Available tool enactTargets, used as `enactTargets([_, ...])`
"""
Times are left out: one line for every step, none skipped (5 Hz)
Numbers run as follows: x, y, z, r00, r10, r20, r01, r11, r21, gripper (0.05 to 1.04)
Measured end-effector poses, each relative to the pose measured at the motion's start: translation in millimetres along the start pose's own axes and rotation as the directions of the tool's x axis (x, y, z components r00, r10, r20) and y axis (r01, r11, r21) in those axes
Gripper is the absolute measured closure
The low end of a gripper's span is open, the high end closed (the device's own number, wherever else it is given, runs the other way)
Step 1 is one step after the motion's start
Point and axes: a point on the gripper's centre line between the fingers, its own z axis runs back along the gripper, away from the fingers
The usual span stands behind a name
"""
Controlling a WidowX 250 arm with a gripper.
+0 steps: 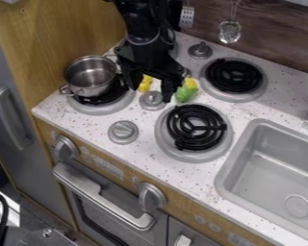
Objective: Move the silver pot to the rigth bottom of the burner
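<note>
My gripper grabs the rim of the silver pot [91,76] next, to move it to the bottom burner.
The silver pot [91,76] stands upright on the left burner [105,108], over its black coil and toward the coil's upper left side. Its small handles stick out at the lower left and upper right. My gripper [151,90] hangs to the right of the pot, apart from it, with its fingers spread open above a grey knob. A second burner [195,133] with a bare black coil lies below and to the right of the gripper.
A yellow item [146,83] shows between the fingers, and a green and yellow toy [186,90] lies just right of them. Another burner [234,77] is at the upper right. Knobs [123,131] rise from the counter. The sink [278,168] is at the right.
</note>
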Motion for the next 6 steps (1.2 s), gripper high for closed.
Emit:
enactTargets([-6, -2, -6, 1.000, -0.001, -0.027, 0.001, 1.000, -0.004, 0.098])
enactTargets([9, 7, -11, 1.000, 0.017, -0.005, -0.017, 1.000, -0.007, 0.098])
enactTargets([30, 37, -16, 0.998, 0.060, 0.015, -0.061, 0.998, 0.026, 0.098])
enactTargets([47, 58, -19, 0.998, 0.055, 0.037, -0.058, 0.996, 0.074, 0.098])
enactTargets([46, 90, -41, 0.997, 0.081, -0.007, -0.079, 0.989, 0.124, 0.098])
enactTargets([42, 111, -65, 0.988, 0.132, -0.078, -0.119, 0.981, 0.153, 0.098])
